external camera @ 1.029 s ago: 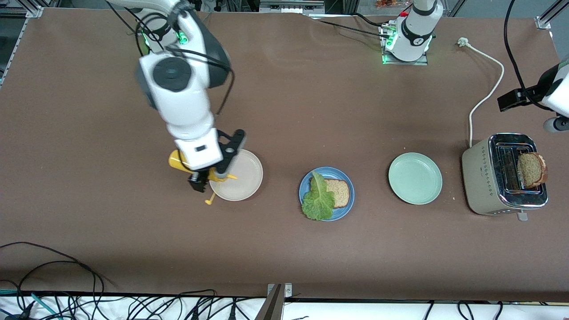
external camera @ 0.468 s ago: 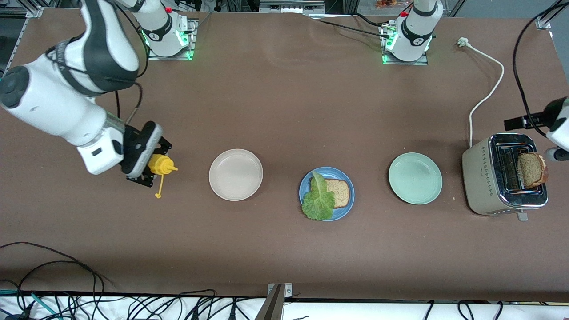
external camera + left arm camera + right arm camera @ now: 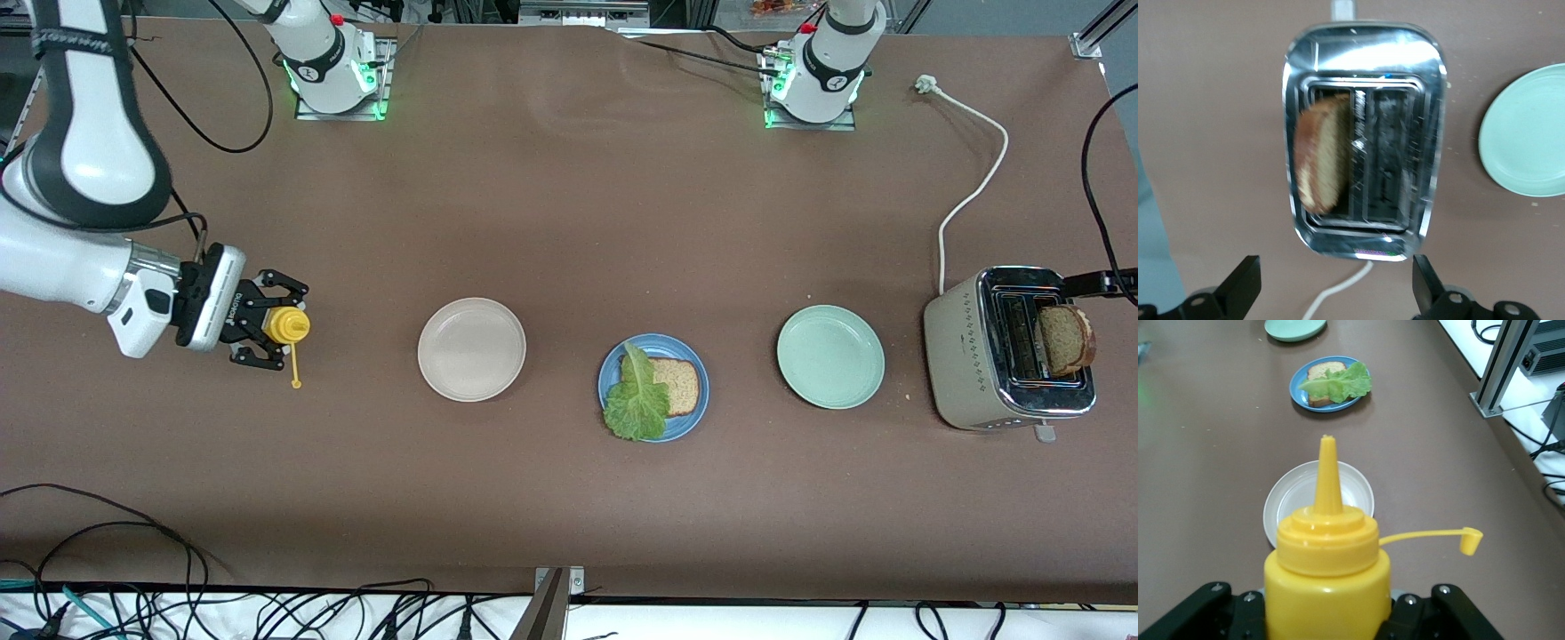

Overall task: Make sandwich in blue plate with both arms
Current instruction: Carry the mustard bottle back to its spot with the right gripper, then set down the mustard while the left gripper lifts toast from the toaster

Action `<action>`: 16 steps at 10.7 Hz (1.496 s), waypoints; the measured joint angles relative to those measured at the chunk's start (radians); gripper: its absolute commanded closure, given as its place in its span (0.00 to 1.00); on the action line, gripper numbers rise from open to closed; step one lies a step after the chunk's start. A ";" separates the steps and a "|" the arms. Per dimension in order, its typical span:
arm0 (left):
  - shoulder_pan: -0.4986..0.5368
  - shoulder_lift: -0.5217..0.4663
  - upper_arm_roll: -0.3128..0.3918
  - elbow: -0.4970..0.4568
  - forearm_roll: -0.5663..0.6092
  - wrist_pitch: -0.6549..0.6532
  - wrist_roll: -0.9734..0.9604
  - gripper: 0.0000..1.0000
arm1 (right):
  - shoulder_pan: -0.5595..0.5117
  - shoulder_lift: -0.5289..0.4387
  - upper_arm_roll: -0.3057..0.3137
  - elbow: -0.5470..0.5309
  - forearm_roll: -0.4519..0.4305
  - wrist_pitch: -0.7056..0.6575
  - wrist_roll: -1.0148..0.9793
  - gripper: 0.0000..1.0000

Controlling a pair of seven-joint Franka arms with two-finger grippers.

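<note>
My left gripper pinches the bread slice by its exposed top edge (image 3: 1081, 338) (image 3: 1306, 159) next, since the toaster slot closes around the lower part of the slice.
The blue plate (image 3: 677, 348) (image 3: 1297, 390) holds one brown bread slice (image 3: 681, 388) (image 3: 1323, 370) with a green lettuce leaf (image 3: 637, 402) (image 3: 1341, 383) lying partly over it. A second bread slice (image 3: 1064, 339) (image 3: 1321, 157) stands in a slot of the toaster (image 3: 969, 356) (image 3: 1365, 47). My left gripper (image 3: 1336, 293) hangs open above the toaster with nothing between its fingers. My right gripper (image 3: 276, 331) (image 3: 1328, 617) is shut on a yellow squeeze bottle (image 3: 286, 325) (image 3: 1328, 567) over the table at the right arm's end, nozzle pointing toward the plates.
An off-white plate (image 3: 471, 348) (image 3: 1291, 500) and a mint-green plate (image 3: 830, 356) (image 3: 1528, 133) flank the blue plate. The bottle's cap (image 3: 296, 384) (image 3: 1469, 540) dangles on its tether. The toaster's white cord (image 3: 973, 169) runs toward the left arm's base.
The right arm has swung the yellow bottle from over the off-white plate out to the right arm's end of the table. The left arm has drawn back toward the edge of the front view.
</note>
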 measured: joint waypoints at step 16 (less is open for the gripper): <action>0.070 0.157 -0.018 -0.002 -0.005 0.113 0.092 1.00 | -0.162 0.407 -0.152 -0.159 0.482 -0.635 -0.994 1.00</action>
